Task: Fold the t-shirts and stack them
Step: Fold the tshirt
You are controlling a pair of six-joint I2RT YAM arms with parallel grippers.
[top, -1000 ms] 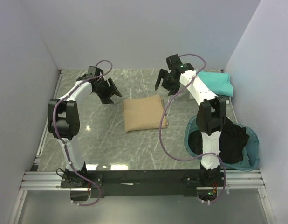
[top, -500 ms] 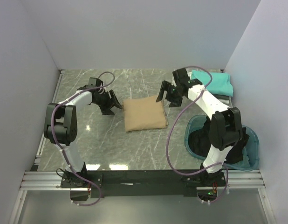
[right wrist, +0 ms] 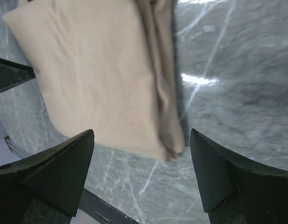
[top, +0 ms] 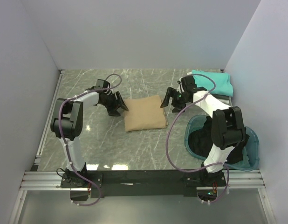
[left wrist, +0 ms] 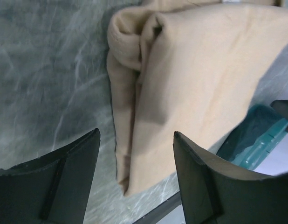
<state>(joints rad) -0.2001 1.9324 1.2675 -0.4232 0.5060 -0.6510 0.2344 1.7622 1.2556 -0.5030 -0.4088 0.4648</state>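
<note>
Next, my right gripper grabs the tan t-shirt by its side edge nearest the teal t-shirt, layers together, to stack it folded.
A folded tan t-shirt lies flat in the middle of the marble table. It shows in the left wrist view and in the right wrist view. My left gripper is open and empty at the shirt's left edge, jaws astride that edge. My right gripper is open and empty at the shirt's right edge. A folded teal t-shirt lies at the back right. A black t-shirt fills the teal basin.
The round teal basin stands at the right front, next to the right arm's base; its rim shows in the left wrist view. Grey walls close in the table on the left, back and right. A metal rail runs along the near edge.
Both grippers have come down and toward the front, the left one also inward and the right one slightly outward, to the tan shirt's left and right edges. The shirt has not moved.
</note>
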